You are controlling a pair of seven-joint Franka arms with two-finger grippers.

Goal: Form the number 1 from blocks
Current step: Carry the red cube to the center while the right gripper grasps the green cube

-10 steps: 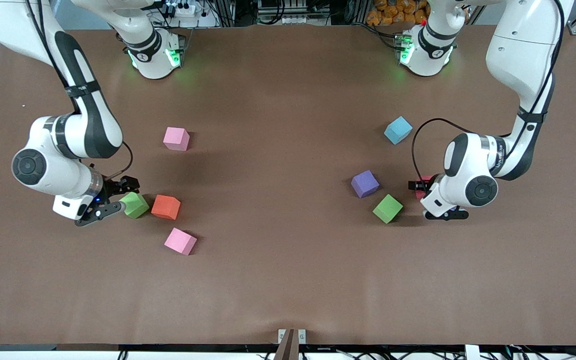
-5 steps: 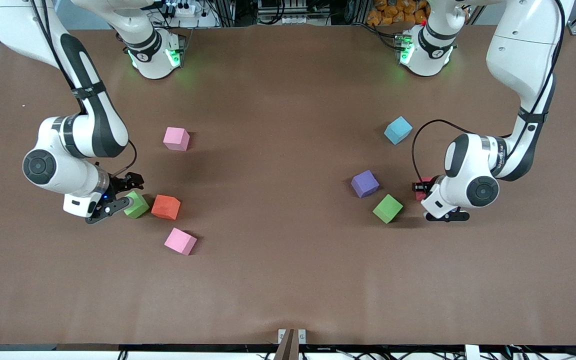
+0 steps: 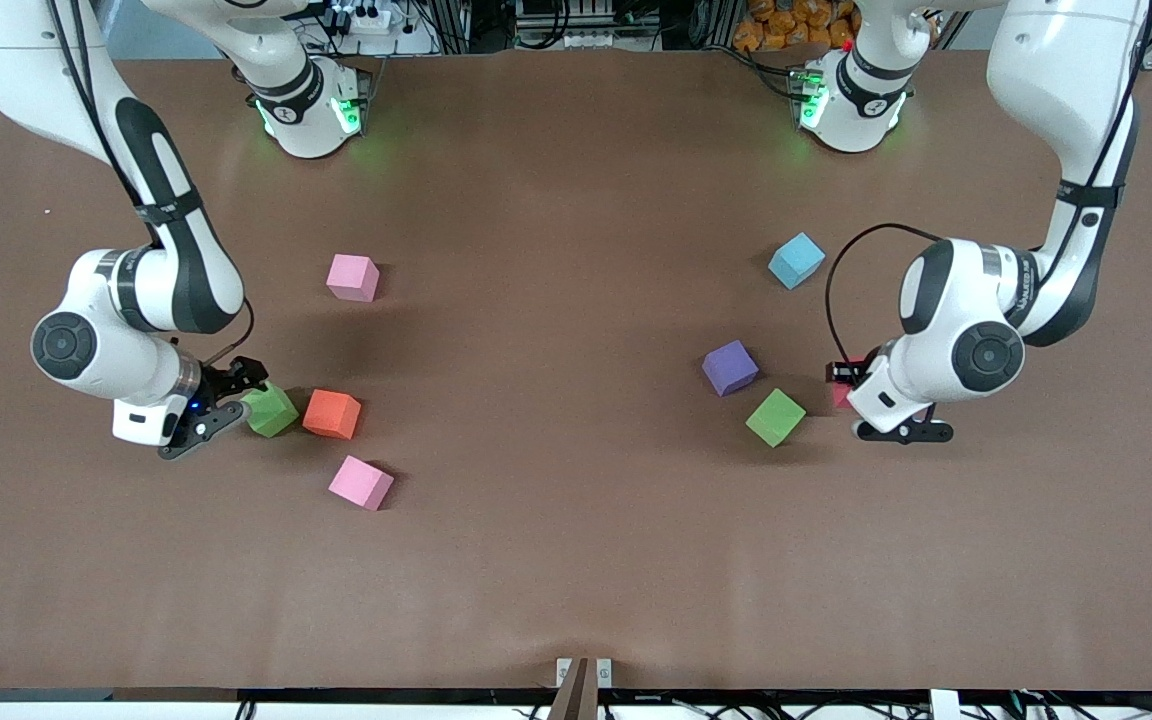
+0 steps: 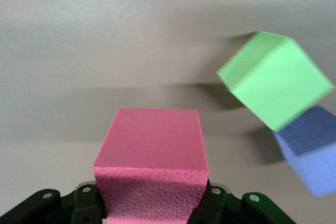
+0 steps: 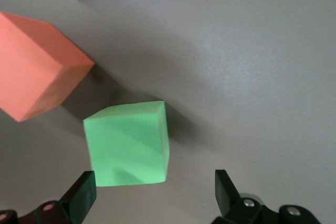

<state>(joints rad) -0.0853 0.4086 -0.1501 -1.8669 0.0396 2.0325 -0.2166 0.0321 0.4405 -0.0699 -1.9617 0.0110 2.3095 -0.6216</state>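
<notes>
My right gripper is to build the number 1, so next it should take the green block beside the orange block (image 3: 332, 414) (image 5: 37, 66) by its opposite sides and pick it up.
My left gripper (image 3: 851, 398) (image 4: 152, 203) is shut on the red block (image 3: 841, 393) (image 4: 152, 140), up above the table toward the left arm's end. A green block (image 3: 775, 417) (image 4: 274, 80) and the purple block (image 3: 730, 367) (image 4: 310, 150) lie close by, toward the table's middle. My right gripper (image 3: 241, 392) (image 5: 155, 187) is open and low at the right arm's end. The other green block (image 3: 271, 410) (image 5: 128, 142) lies just off its fingertips, not between them. The orange block (image 3: 332, 414) (image 5: 37, 66) sits right beside that green block.
One pink cube (image 3: 353, 277) lies farther from the front camera than the orange block, another pink cube (image 3: 361, 483) nearer. A light-blue cube (image 3: 796, 260) sits farther from the camera than the purple block. The brown table (image 3: 556, 300) stretches between the two groups.
The right gripper edged toward the green block, then drew back a little. The left arm's wrist rose and shifted slightly, just after its gripper closed on the red block. No loose block has clearly moved.
</notes>
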